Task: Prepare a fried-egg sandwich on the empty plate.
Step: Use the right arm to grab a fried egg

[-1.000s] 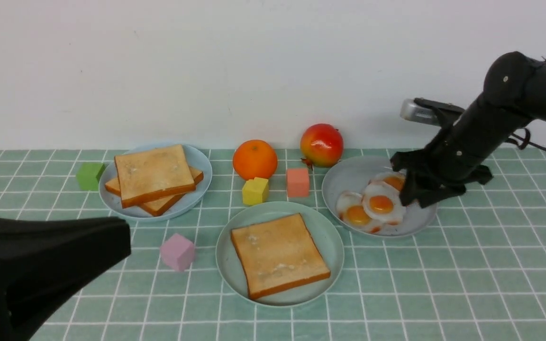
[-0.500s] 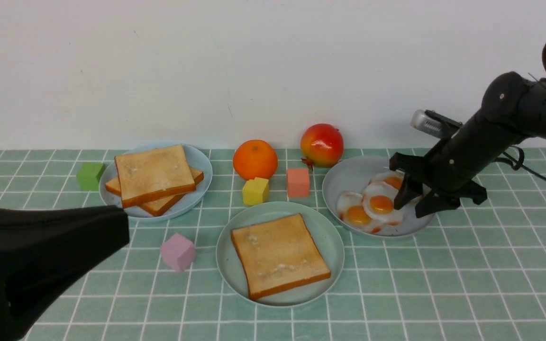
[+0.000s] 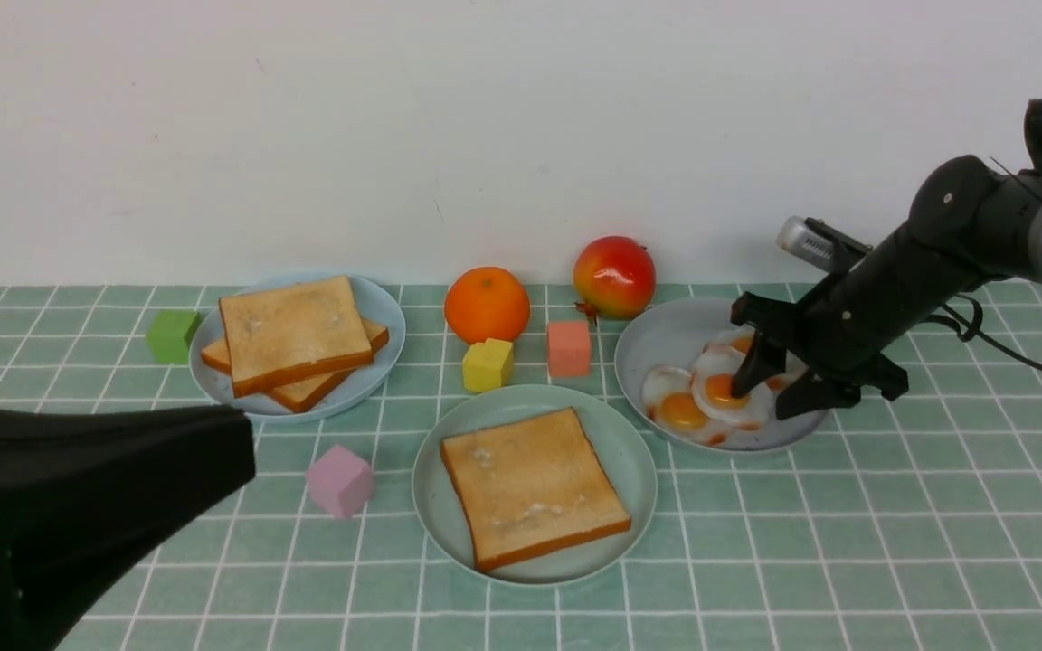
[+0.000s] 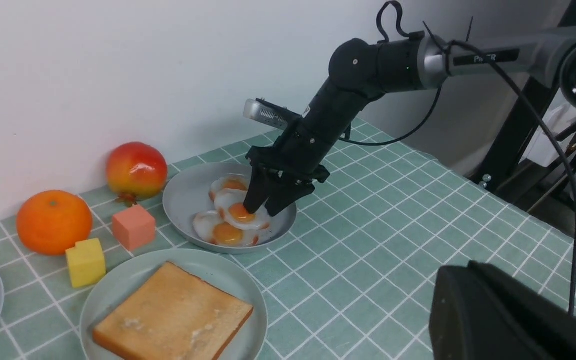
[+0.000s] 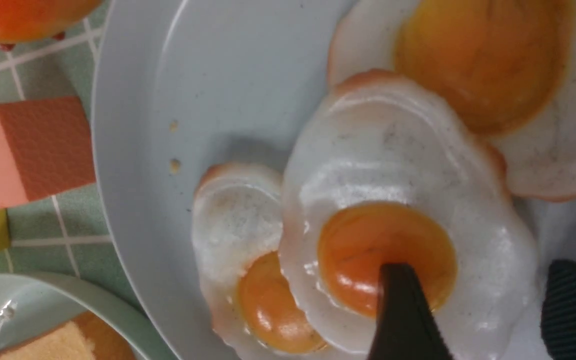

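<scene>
The right gripper pinches the top fried egg by its free white edge beside the bare grey plate next, since other eggs crowd it elsewhere.
The mint-green plate [image 3: 435, 515] sits front centre with one toast slice [image 3: 532, 484] lying on it. No fried-egg sandwich is in view. Three toy fried eggs overlap on the grey plate [image 3: 657, 339] to its right. My right gripper [image 3: 763, 398] is open and down over the topmost egg [image 3: 718, 366]. One fingertip [image 5: 403, 310] rests on its orange yolk [image 5: 363, 245], while the other stands just past the egg's white edge. My left gripper [image 3: 245, 448] is shut, hovering high at the front left with nothing in it.
A pale blue plate [image 3: 213, 380] at the back left carries two stacked toast slices [image 3: 293, 334]. An orange [image 3: 487, 304], a red apple [image 3: 613, 276], a yellow block [image 3: 487, 363] and a salmon cube [image 3: 568, 348] stand between the plates. A green cube [image 3: 171, 334] and a lilac cube [image 3: 338, 481] lie to the left.
My right gripper has spread its fingers wider and come down onto the topmost egg, one fingertip now on the yolk. The left arm has barely moved.
</scene>
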Robot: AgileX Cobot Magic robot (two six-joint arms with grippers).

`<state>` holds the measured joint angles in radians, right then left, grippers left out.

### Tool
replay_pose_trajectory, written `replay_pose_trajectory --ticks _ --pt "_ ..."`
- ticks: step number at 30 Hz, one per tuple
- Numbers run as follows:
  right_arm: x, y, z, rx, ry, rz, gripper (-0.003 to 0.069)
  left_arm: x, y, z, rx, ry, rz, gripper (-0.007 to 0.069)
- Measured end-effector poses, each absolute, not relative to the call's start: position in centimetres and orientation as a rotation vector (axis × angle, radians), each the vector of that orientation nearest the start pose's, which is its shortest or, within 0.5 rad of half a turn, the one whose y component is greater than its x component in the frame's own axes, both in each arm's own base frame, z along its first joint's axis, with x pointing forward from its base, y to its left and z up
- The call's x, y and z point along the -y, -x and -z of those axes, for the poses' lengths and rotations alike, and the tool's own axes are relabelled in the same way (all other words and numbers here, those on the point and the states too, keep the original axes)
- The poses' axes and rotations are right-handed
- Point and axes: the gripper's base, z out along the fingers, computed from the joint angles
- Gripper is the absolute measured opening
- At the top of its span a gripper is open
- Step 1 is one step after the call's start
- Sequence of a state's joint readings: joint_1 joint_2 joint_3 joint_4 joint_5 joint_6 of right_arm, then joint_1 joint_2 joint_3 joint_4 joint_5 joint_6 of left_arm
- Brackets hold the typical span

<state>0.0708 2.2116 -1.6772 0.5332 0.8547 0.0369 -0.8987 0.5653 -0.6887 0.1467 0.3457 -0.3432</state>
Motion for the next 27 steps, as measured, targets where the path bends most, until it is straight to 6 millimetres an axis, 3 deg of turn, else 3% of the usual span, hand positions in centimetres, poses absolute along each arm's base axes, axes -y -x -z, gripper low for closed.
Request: replay_pose_trajectory --ticks 10,14,23,24,27 --pt "-6.75 -46.15 -15.80 -2.790 -0.365 -0.661 0.0386 8.62 -7.31 -36.87 -1.684 -0.549 0.803 -0.0013" --pt "-6.87 -46.27 -15.76 -2.775 -0.305 -0.672 0.0351 8.62 -7.30 -36.86 -1.685 -0.547 0.806 -0.0013" --pt "-6.78 -46.42 -15.45 -2.767 -0.230 -0.656 0.0125 8.63 -7.30 -36.86 -1.686 -0.546 0.809 -0.0013" --pt "-6.73 -46.41 -15.45 -2.767 -0.204 -0.656 0.0051 8.63 -7.30 -36.86 -1.686 -0.546 0.809 -0.0013" --pt "-6.76 -46.26 -15.48 -2.776 -0.160 -0.679 -0.0011 8.63 -7.30 -36.86 -1.686 -0.546 0.809 -0.0013"
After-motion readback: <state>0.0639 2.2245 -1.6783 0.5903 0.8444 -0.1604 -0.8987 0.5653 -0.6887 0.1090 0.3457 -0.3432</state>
